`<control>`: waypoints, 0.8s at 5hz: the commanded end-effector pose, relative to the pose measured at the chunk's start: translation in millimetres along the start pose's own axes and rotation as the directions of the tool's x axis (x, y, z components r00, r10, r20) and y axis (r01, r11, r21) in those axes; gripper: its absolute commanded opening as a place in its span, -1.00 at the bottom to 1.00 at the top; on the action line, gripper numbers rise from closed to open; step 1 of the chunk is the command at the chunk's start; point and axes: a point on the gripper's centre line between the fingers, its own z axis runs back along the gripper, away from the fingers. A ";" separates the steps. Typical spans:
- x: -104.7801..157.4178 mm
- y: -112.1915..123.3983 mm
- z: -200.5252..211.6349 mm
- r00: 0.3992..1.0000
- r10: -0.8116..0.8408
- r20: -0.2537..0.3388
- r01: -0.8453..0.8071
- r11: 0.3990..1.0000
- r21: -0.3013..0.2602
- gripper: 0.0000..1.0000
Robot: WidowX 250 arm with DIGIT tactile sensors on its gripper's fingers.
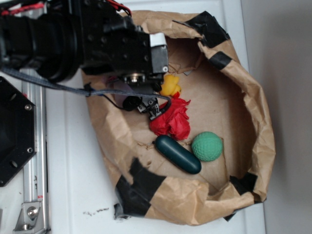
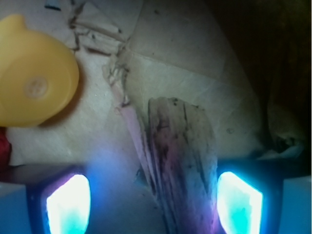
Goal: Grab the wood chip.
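My gripper's fingers are down beside the grainy wood chip [image 2: 185,170] near the brown paper [image 2: 117,170], so it is time for my gripper to close on the chip.
The wood chip [image 2: 183,161] is a flat, grainy sliver lying on brown paper, running from mid-frame down to the bottom edge of the wrist view. My gripper [image 2: 153,204] is open and low over it. The chip lies between the two glowing pads, close to the right pad [image 2: 239,202] and well apart from the left pad [image 2: 68,204]. In the exterior view the gripper [image 1: 152,108] hangs inside the paper tray next to the red thing, and the arm hides the chip.
The brown paper tray [image 1: 253,112] has raised crumpled walls all round. Inside are a yellow duck [image 1: 170,86] [image 2: 34,78], a crumpled red thing [image 1: 171,119], a dark green capsule [image 1: 178,154] and a green ball [image 1: 207,146]. Torn paper strips [image 2: 117,73] lie beside the chip.
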 end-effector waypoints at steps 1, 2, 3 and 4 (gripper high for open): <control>-11.3 7.9 -12.8 1.000 -0.006 -0.019 0.005 0.999 -0.036 1.00; -12.4 8.6 -12.2 1.000 -0.024 -0.015 0.023 0.999 -0.042 1.00; -17.1 7.6 -12.6 0.999 -0.037 -0.003 0.037 0.999 -0.037 -1.00; -18.6 5.7 -13.8 0.999 -0.052 0.000 0.052 0.998 -0.041 -1.00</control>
